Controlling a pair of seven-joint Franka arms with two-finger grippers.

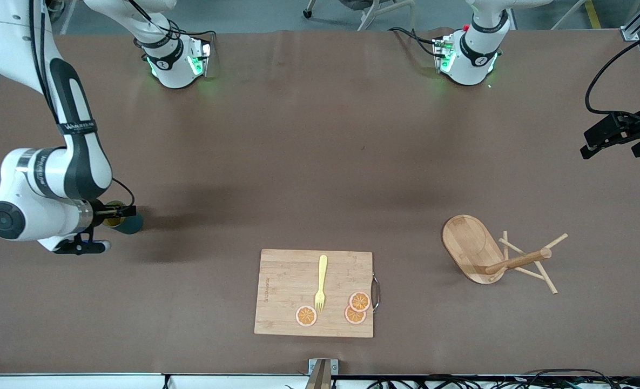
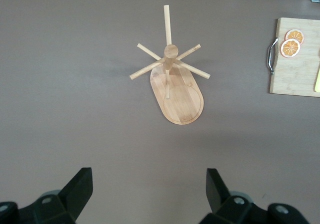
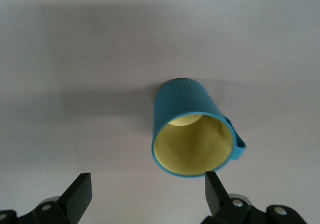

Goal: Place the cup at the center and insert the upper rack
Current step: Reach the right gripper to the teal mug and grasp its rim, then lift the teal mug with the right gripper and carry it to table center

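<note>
My right gripper next needs to grip the cup by its rim (image 3: 195,175). Then it can place the teal cup (image 3: 192,134) at the center.
The teal cup (image 1: 129,223) with a yellow inside sits at the right arm's end of the table. In the right wrist view the cup (image 3: 192,134) shows its mouth, handle to one side. My right gripper (image 1: 112,215) (image 3: 147,184) is open just short of it, one fingertip (image 3: 216,184) close to the rim, nothing between the fingers. The bamboo upper rack (image 1: 473,248) (image 2: 177,94) rests on its oval base toward the left arm's end, pegs spread around its post. My left gripper (image 1: 614,147) (image 2: 148,184) hangs open and empty, high over that end of the table.
A wooden cutting board (image 1: 287,292) (image 2: 295,69) with a metal handle lies near the front camera's edge at mid-table. It carries a yellow fork (image 1: 321,283) and three orange slices (image 1: 359,301). Both arm bases stand along the table edge farthest from that camera.
</note>
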